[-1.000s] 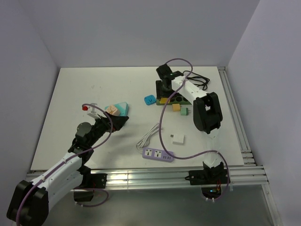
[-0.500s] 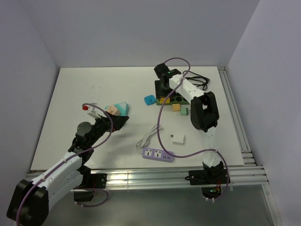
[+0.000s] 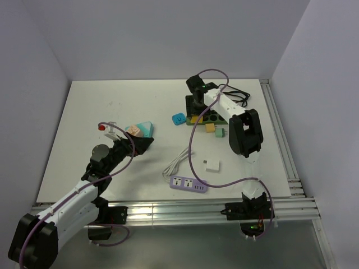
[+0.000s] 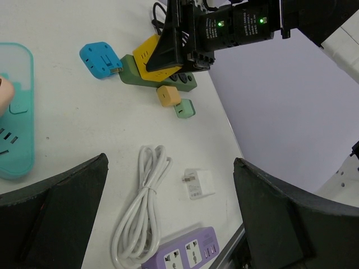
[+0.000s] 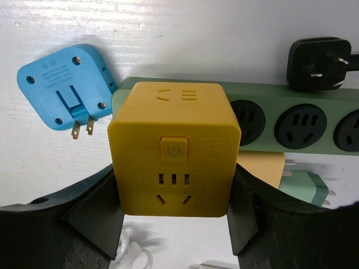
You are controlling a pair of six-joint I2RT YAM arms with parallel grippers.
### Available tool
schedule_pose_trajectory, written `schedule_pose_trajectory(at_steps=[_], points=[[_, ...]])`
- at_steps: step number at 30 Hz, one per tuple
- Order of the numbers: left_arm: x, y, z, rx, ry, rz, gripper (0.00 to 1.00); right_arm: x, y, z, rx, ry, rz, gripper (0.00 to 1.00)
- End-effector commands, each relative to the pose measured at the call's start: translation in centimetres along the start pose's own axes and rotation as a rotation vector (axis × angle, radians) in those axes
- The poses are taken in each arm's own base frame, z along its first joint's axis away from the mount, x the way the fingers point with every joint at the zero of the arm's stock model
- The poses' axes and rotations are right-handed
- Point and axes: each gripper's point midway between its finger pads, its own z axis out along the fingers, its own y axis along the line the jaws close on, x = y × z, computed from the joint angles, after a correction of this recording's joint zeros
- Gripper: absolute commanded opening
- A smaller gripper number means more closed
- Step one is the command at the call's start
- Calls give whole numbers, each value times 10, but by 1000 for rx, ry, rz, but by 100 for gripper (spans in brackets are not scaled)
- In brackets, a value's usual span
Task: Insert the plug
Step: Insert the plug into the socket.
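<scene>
The plug rests squared on the green power strip's end and would stay covering the socket there, so my right gripper should release it now.
The plug is a yellow cube adapter (image 5: 175, 148) with a power button and a socket on its top face. My right gripper (image 5: 174, 216) is shut on its two sides. It sits over the left end of a green power strip (image 5: 291, 120) and covers the socket there. Whether its pins are seated is hidden. From above, the right gripper (image 3: 197, 103) is at the far middle of the table, over the strip (image 3: 212, 116). My left gripper (image 4: 171, 224) hangs open over the near table with nothing between its fingers.
A blue adapter (image 5: 64, 89) lies left of the strip and a black plug (image 5: 317, 64) behind it. Two small adapters, tan (image 4: 168, 95) and green (image 4: 184, 108), lie beside it. A white charger (image 4: 198, 184), a coiled white cable (image 4: 143, 210), a purple strip (image 4: 185, 255) and a teal strip (image 4: 14, 112) lie nearer.
The right wrist has shifted slightly over the green strip, still shut on the yellow plug. The left arm has not moved.
</scene>
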Motion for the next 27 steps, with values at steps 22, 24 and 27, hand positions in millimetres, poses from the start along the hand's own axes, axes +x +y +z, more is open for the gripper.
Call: schedule_pose_trajectory(at_steps=[22, 24, 27], points=[[-22, -21, 1, 47, -53, 55, 100, -23, 1, -59, -62, -174, 65, 100], [-21, -20, 2, 42, -49, 56, 99, -26, -3, -74, -53, -209, 74, 100], [-20, -16, 5, 32, -44, 56, 99, -23, -4, -99, -42, -258, 74, 100]])
